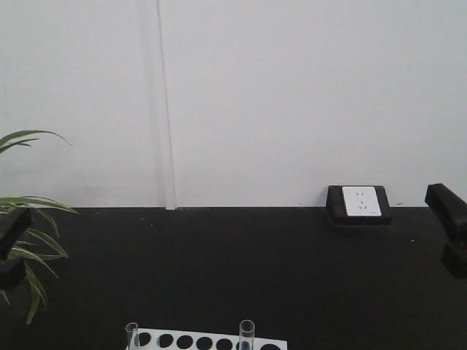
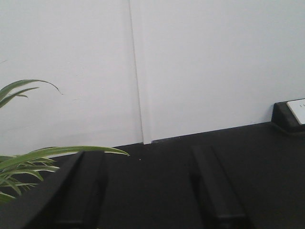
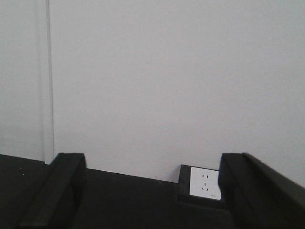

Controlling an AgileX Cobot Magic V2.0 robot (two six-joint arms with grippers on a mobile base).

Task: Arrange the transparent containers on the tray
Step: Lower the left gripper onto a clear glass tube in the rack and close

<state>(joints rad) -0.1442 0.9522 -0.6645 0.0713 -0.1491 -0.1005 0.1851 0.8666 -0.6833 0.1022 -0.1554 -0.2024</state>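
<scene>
Next, my left gripper takes hold of the transparent container at the rack's end by its side, below the rimmed opening [image 1: 132, 327], to arrange it on the tray.
Two transparent containers stand upright in a white rack [image 1: 191, 340] with round holes at the bottom edge of the front view: one at the rack's left end [image 1: 132, 336], one right of middle [image 1: 246, 333]. The tray is out of view. My left gripper [image 1: 13, 232] hangs at the left edge, far from the tubes; in its wrist view it [image 2: 147, 160] is open with only black tabletop between the fingers. At the right edge is my right gripper [image 1: 446, 210]. In its own wrist view the right gripper [image 3: 152, 164] is also open and holds nothing.
A black table [image 1: 233, 262] runs back to a white wall. A black box with a white socket plate [image 1: 359, 203] sits against the wall at the right, also in the right wrist view [image 3: 205, 183]. Green plant leaves [image 1: 33, 255] reach in beside the left gripper.
</scene>
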